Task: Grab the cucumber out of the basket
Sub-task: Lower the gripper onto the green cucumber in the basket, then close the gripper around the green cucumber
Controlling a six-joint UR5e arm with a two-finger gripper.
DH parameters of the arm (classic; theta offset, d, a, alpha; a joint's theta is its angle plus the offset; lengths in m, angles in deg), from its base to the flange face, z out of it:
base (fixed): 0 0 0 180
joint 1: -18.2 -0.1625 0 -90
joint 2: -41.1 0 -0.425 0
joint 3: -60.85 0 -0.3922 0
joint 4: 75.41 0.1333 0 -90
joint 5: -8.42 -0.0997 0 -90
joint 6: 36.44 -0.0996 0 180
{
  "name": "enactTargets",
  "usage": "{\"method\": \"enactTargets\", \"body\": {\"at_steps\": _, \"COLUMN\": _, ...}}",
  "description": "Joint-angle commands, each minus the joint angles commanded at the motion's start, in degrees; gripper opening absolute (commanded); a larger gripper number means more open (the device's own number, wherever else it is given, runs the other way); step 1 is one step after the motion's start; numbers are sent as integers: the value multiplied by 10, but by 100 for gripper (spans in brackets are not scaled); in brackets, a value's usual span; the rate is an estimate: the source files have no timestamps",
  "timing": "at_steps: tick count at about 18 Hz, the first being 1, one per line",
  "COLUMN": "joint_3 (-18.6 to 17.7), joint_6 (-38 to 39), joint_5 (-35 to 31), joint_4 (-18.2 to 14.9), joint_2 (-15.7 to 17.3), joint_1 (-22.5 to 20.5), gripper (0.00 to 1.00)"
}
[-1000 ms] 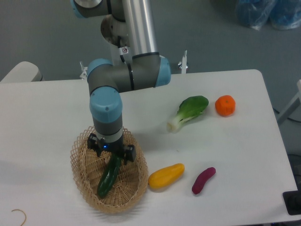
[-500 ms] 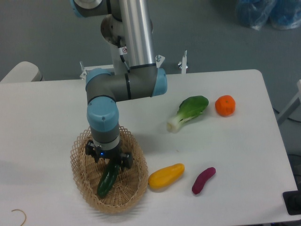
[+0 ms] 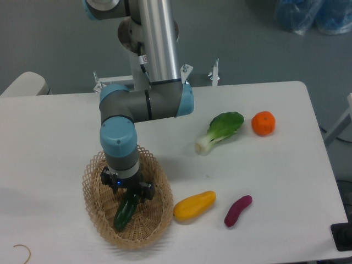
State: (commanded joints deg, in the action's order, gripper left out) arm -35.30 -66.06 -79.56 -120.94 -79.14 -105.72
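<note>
The dark green cucumber is in the wicker basket. My gripper will next pick it up by its upper end [image 3: 132,196] to lift it out of the basket.
The dark green cucumber [image 3: 124,213] lies inside the tan wicker basket [image 3: 163,212] at the front left of the table, its long axis running from lower left to upper right. My gripper [image 3: 130,195] points straight down into the basket, directly over the cucumber's upper end. Its black fingers stand apart, one on each side of that end, so it looks open. The cucumber's upper part is hidden under the gripper; only its lower half shows.
A yellow vegetable [image 3: 194,205] lies just right of the basket, with a purple one [image 3: 237,210] beyond it. A bok choy [image 3: 220,131] and an orange fruit [image 3: 263,123] lie at the back right. A thin loop [image 3: 22,252] lies at the front left corner.
My gripper has moved down and slightly left into the basket, now covering more of the cucumber's upper end. The cucumber and basket have stayed in place.
</note>
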Motion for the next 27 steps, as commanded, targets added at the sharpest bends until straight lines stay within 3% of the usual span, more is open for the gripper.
{"method": "enactTargets", "body": {"at_steps": 15, "joint_3": 0, "joint_6": -2, "joint_5": 0, "joint_4": 0, "joint_2": -4, "joint_1": 0, "gripper": 74}}
{"method": "enactTargets", "body": {"at_steps": 23, "joint_3": -1, "joint_6": -2, "joint_5": 1, "joint_4": 0, "joint_2": -1, "joint_1": 0, "gripper": 50}}
{"method": "enactTargets", "body": {"at_steps": 27, "joint_3": 0, "joint_6": -3, "joint_5": 1, "joint_4": -1, "joint_2": 0, "joint_1": -1, "gripper": 47}}
